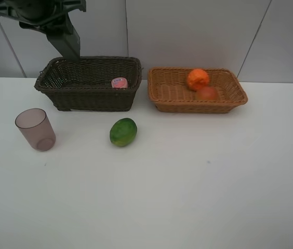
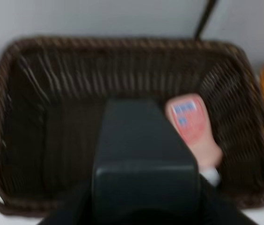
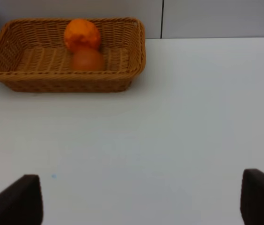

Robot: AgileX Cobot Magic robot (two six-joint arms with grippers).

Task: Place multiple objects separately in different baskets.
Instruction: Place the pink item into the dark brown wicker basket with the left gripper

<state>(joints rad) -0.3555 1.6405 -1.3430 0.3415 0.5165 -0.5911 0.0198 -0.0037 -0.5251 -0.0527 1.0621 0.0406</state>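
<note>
The flat bottle (image 2: 146, 150) in my left gripper is still high above the bottom of the dark brown basket (image 2: 66, 140), so I should lower it farther in before I let go.
My left gripper (image 1: 69, 45) hangs over the back left of the dark brown basket (image 1: 88, 98), shut on a blackish-green flat bottle (image 2: 146, 150) that fills the middle of the left wrist view. A pink white-capped bottle (image 1: 119, 82) lies in that basket at its right end. The light tan basket (image 1: 198, 106) holds an orange (image 1: 198, 79) and a red-orange fruit (image 1: 207, 93). On the table stand a mauve cup (image 1: 35, 129) and a green oval fruit (image 1: 123, 132). My right gripper (image 3: 141, 197) is open over bare table, well short of the tan basket (image 3: 62, 84).
The two baskets stand side by side at the back of the white table (image 1: 188, 181), close to the wall panels. The cup is in front of the dark basket's left end, the green fruit in front of its right end.
</note>
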